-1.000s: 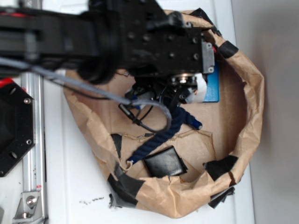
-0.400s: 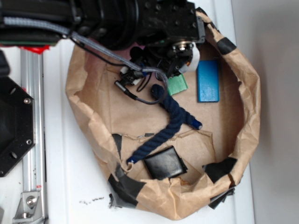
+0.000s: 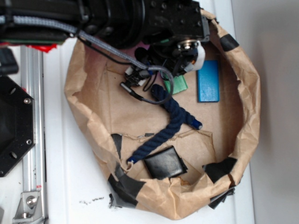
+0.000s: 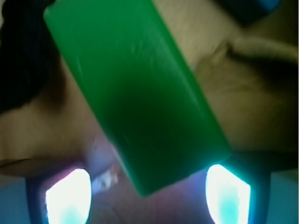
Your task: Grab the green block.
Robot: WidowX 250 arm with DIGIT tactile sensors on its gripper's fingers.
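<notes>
My gripper moves forward along the green block and only then closes on it, since my fingers only reach the block's near corner.
The green block (image 4: 135,93) fills the middle of the wrist view, lying slanted on brown paper. Its near corner reaches down between my two glowing fingertips (image 4: 67,196), which stand wide apart on either side without touching it. My gripper (image 4: 147,196) is open, low over the block. In the exterior view only a small part of the green block (image 3: 180,84) shows, below the black arm head. The gripper itself is only partly hidden there under the arm.
A blue block (image 3: 208,81) lies just right of the green one. A dark blue rope (image 3: 170,122) runs diagonally across the paper nest (image 3: 247,116). A black square pad (image 3: 164,162) sits near the front. A cable (image 3: 140,91) hangs from the arm.
The arm has shifted up and left, uncovering the blue block and a strip of the green block. Over the last moment it has settled slightly lower over the green block.
</notes>
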